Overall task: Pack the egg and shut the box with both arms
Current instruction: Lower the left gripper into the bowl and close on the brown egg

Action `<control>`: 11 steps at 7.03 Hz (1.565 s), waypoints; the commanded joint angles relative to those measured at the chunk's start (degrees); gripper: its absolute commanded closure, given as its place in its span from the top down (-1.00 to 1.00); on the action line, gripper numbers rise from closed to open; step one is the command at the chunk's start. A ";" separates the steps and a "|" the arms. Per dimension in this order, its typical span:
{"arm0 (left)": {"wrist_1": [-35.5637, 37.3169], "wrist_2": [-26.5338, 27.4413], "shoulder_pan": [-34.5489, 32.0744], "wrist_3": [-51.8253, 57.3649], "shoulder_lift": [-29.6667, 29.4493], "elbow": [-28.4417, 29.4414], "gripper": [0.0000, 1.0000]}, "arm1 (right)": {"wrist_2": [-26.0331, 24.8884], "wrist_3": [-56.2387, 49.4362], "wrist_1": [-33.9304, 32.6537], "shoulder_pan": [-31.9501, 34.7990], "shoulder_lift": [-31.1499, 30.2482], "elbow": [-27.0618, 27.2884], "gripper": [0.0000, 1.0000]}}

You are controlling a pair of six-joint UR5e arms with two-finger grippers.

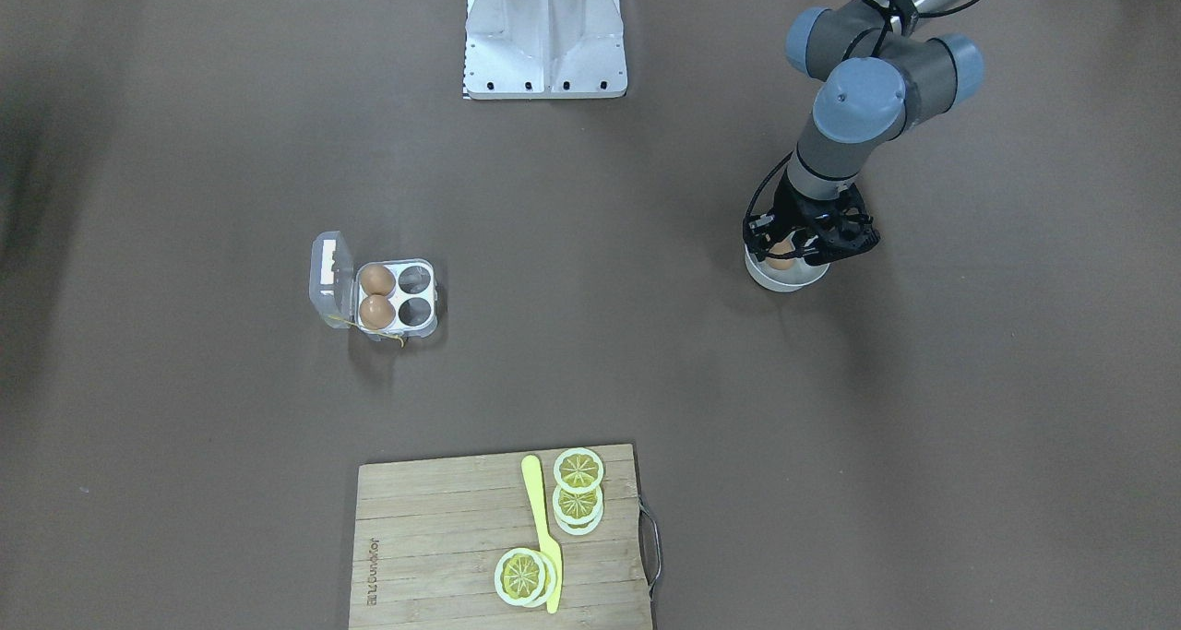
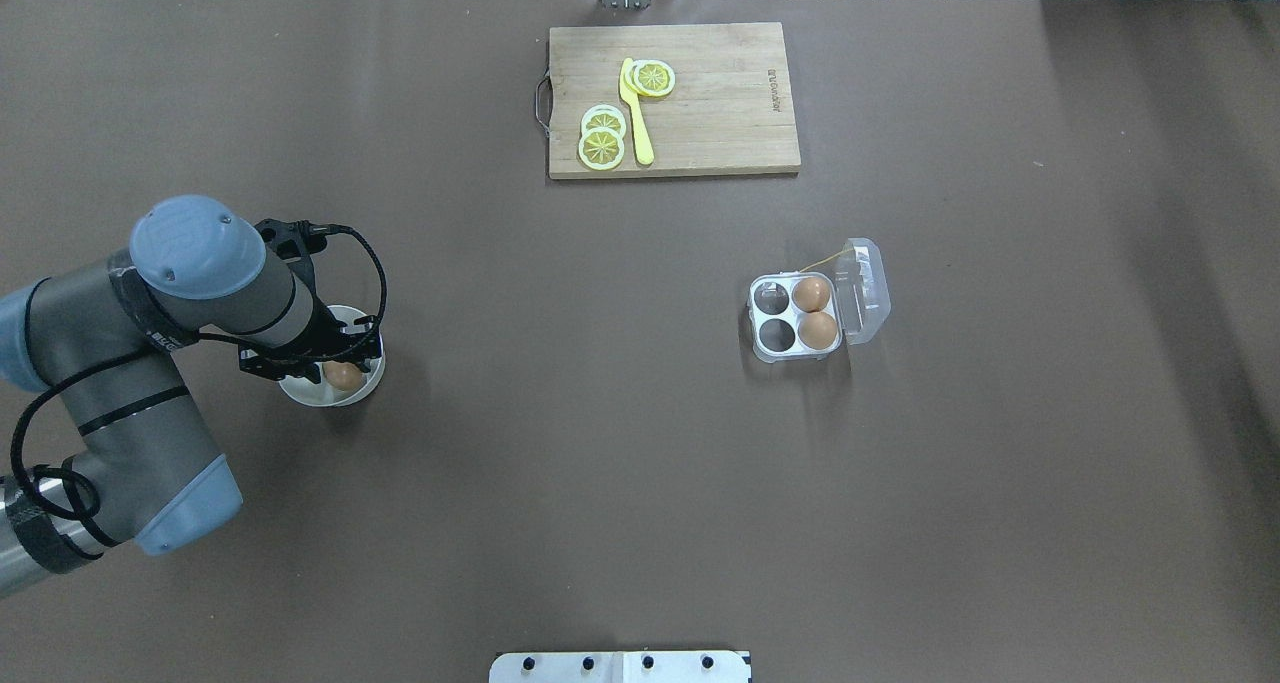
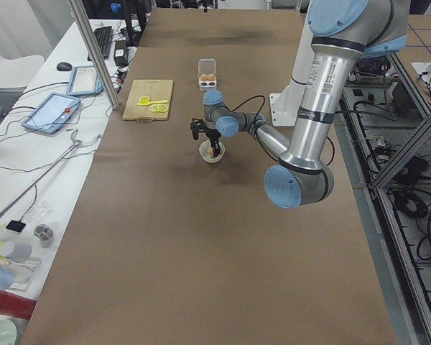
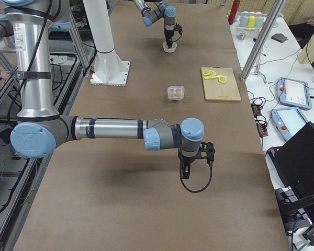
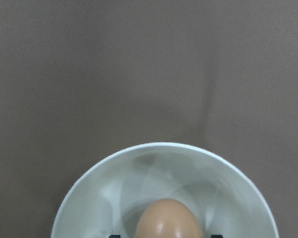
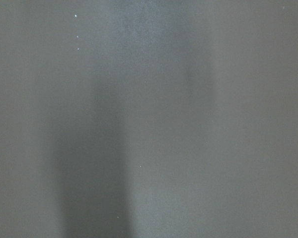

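The clear box (image 1: 414,280) has an empty cup. My left gripper next needs to grab the brown egg by its rounded sides to fill that cup.
A brown egg (image 2: 343,375) lies in a round white bowl (image 2: 300,393) at the table's left. My left gripper (image 2: 340,361) is down in the bowl. In the left wrist view its black fingertips (image 5: 216,235) stand on either side of the egg (image 5: 168,220) with small gaps, so it is open. The clear box (image 2: 790,321) sits right of centre with its lid (image 2: 865,288) open. It holds two eggs (image 2: 812,294) in the cups next to the lid; two cups are empty. My right gripper (image 4: 184,170) shows in the exterior right view, high over bare table.
A wooden cutting board (image 2: 720,103) with lemon slices (image 2: 602,145) and a yellow knife (image 2: 636,113) lies at the far edge. The white stand base (image 1: 544,40) is at the robot's side. Brown table lies between bowl and box.
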 commanded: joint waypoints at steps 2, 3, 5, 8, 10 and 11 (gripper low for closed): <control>-0.04 0.00 -0.04 0.94 -0.04 0.07 -0.10 | 0.00 0.00 0.00 0.00 -0.05 0.07 1.00; 0.05 0.00 -0.04 1.12 -0.04 -0.02 -0.14 | 0.00 0.00 0.00 0.00 -0.05 0.07 1.00; 0.05 -0.09 -0.48 1.82 0.04 -0.28 -0.24 | 0.00 0.00 -0.09 0.00 -0.14 0.07 1.00; 1.09 -0.35 -1.18 2.00 0.31 -2.38 -0.24 | 0.09 0.00 -0.09 0.00 -0.14 0.07 1.00; 9.41 -0.70 -1.62 5.68 0.05 -8.52 -0.24 | 0.09 0.00 -0.09 0.00 -0.14 0.07 1.00; 10.15 -0.79 -2.06 5.69 0.04 -9.59 -0.24 | 0.09 0.00 -0.09 0.00 -0.14 0.07 1.00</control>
